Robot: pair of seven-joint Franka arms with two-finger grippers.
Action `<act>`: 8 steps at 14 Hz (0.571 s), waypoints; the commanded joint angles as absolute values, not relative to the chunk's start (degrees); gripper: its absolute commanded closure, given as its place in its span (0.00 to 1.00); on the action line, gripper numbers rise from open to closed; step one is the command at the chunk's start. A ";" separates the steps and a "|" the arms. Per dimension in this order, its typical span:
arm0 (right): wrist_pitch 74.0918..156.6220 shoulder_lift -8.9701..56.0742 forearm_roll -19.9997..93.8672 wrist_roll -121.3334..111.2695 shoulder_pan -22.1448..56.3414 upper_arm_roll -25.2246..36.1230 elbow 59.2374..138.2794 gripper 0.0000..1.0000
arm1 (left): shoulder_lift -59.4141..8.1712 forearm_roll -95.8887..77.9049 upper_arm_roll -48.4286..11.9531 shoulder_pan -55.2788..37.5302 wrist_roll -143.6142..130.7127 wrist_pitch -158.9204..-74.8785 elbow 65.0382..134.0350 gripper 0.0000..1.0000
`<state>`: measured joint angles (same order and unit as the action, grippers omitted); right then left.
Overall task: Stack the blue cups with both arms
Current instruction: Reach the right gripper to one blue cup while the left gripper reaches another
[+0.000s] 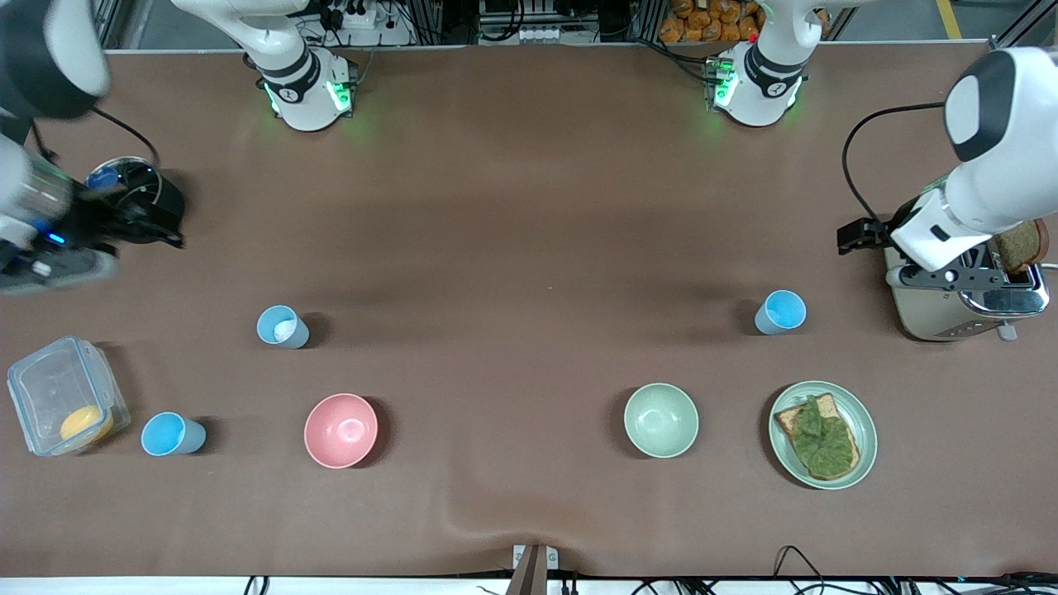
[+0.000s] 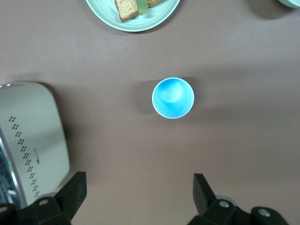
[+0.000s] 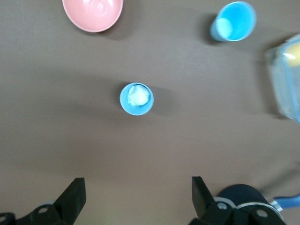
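Note:
The left gripper takes hold of the empty cup point(image 1: 780, 302) beside the toaster by its rim next, to stack the blue cups.
Three light-blue cups stand apart and upright on the brown table. One cup point(image 1: 780, 312) point(image 2: 173, 97) is empty and stands toward the left arm's end, beside the toaster. A second cup point(image 1: 283, 326) point(image 3: 136, 99) holds a white lump. The third cup point(image 1: 172, 434) point(image 3: 233, 21) stands nearer the front camera, next to a clear box. My left gripper point(image 2: 139, 192) hangs open and empty over bare table by the toaster. High over the table by a black round device, my right gripper point(image 3: 138, 192) is open too, holding nothing.
A pink bowl point(image 1: 340, 430) and a pale green bowl point(image 1: 660, 420) sit near the front edge. A green plate point(image 1: 860, 413) carries toast with lettuce. The toaster point(image 1: 963, 306) holds a bread slice. A clear lidded box point(image 1: 50, 388) and the black device point(image 1: 140, 192) lie at the right arm's end.

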<state>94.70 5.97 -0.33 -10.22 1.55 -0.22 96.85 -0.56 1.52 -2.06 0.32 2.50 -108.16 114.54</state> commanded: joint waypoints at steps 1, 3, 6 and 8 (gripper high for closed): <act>97.81 10.54 -1.05 -4.25 4.29 -0.18 96.85 0.00 | 1.14 2.46 -2.37 0.35 3.34 -114.50 120.83 0.00; 100.62 12.73 -1.49 1.90 6.32 -0.09 97.99 0.00 | 1.05 2.46 -3.16 0.18 3.08 -119.50 124.61 0.00; 106.06 17.91 -3.68 10.35 7.82 -0.09 98.43 0.00 | 0.97 2.46 -3.60 0.09 1.41 -128.64 130.94 0.00; 113.77 20.03 -6.23 13.78 8.96 0.00 101.84 0.00 | 0.01 2.46 -3.78 -0.17 -0.08 -133.14 132.71 0.00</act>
<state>108.29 18.13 -3.33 9.61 7.73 -0.33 99.34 -0.63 1.52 -3.38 -0.05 1.86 -129.11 130.10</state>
